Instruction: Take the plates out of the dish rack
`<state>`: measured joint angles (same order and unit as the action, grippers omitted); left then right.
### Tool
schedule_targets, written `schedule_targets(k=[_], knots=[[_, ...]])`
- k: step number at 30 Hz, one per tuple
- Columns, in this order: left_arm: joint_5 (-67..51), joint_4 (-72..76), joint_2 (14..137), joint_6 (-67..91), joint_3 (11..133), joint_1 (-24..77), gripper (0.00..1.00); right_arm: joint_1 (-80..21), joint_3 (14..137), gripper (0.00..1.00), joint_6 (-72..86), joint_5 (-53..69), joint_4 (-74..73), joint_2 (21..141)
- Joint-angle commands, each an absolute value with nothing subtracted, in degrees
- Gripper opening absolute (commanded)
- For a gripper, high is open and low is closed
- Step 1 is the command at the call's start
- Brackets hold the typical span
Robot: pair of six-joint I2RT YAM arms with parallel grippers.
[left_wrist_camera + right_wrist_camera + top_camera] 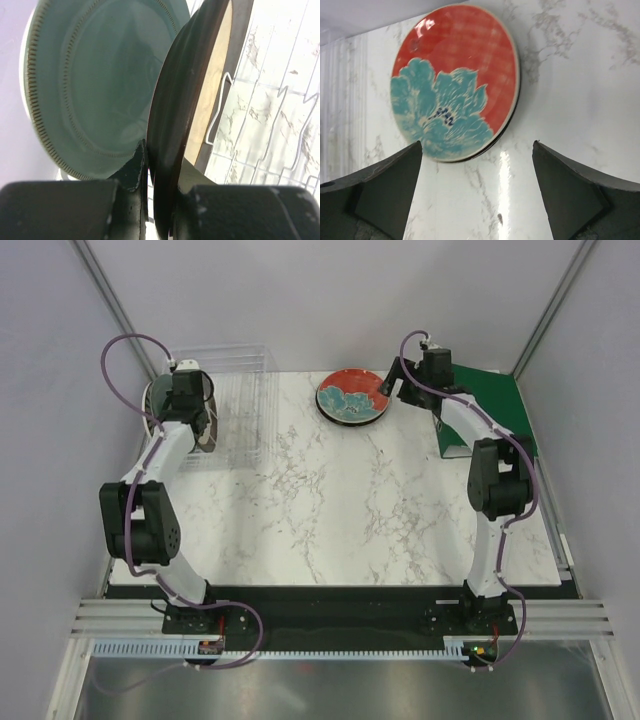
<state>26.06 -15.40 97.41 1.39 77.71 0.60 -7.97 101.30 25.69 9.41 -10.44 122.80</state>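
Note:
My left gripper would lift the cream plate out of the slots if I raised it now, because its fingers are closed around the cream plate's dark brown rim.
The clear dish rack [243, 410] stands at the table's back left. My left gripper [197, 420] reaches into its left end and is shut on the rim of the cream plate with the dark brown rim [200, 95], which stands on edge in the slots. The teal-green plate [95, 85] stands upright just left of it. The red plate with teal flowers [352, 396] lies flat at the back centre on top of another plate; it also shows in the right wrist view [452, 82]. My right gripper [392, 383] is open and empty just right of it. The striped plate cannot be made out.
A green ring binder [490, 410] lies at the back right under the right arm. The rack's white ribbed slots [265, 130] run to the right of the held plate. White walls close in the back and sides.

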Motion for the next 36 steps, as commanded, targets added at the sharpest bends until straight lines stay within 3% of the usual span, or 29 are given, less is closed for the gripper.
schedule_targets(k=[1, 9, 20, 24, 28, 36], knots=[[21.8, -12.04, 88.34, 5.27, 81.92, 1.32, 0.02, -10.89, 95.03, 0.98, 26.27, 16.51, -5.63, 114.0], [22.15, -15.55, 82.54, 4.22, 87.18, 1.41, 0.02, -14.85, 90.36, 0.98, 28.74, 26.62, -2.64, 110.48], [25.66, -18.19, 80.78, 2.02, 91.05, 1.32, 0.02, -18.81, 85.78, 0.98, 31.73, 31.54, 1.3, 109.6], [17.17, -20.46, 78.75, 5.79, 91.75, 1.32, 0.02, -19.6, 83.77, 0.98, 34.44, 37.77, 5.96, 108.37], [7.49, -23.2, 76.03, 10.97, 90.45, 1.41, 0.02, -19.69, 80.34, 0.98, 45.13, 43.05, 20.77, 107.58], [-12.38, -19.96, 71.55, 25.13, 80.27, 1.67, 0.02, -20.65, 76.91, 0.98, 52.65, 44.82, 31.55, 108.98]])
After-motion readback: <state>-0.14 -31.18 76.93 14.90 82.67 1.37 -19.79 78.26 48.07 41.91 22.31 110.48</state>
